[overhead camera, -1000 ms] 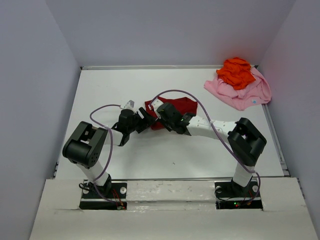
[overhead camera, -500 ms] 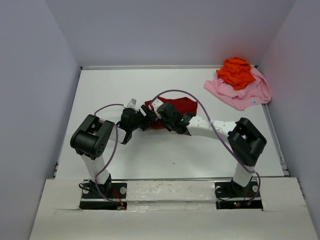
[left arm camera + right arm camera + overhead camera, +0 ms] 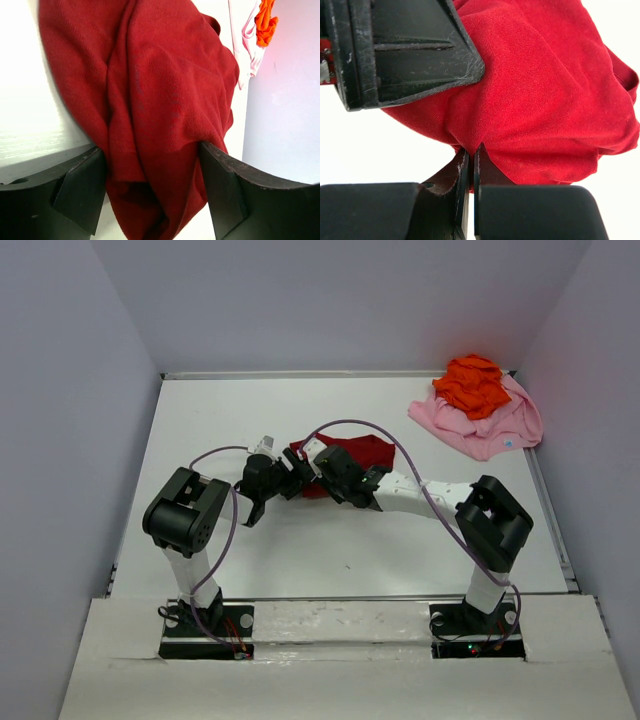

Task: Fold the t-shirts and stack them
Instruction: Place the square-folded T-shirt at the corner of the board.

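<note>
I next need to grab the dark red t-shirt with my left gripper across its bunched end beside my right gripper, to drag it away for stacking.
The dark red t-shirt lies bunched at the table's middle. My right gripper is shut on a fold at the shirt's near-left edge. My left gripper is open wide, with a hanging bunch of the red cloth between its fingers, brushing both. In the top view the two grippers meet at the shirt's left end, left gripper beside right gripper. The orange t-shirt lies crumpled on the light pink t-shirt in the far right corner.
Grey walls close the table at the back and on both sides. A purple cable loops over the red shirt from the right arm. One finger of the left gripper fills the upper left of the right wrist view.
The left arm has swung its elbow in and pushed its open gripper a little right, onto the red shirt's left end. The right gripper has stayed shut on the fold.
</note>
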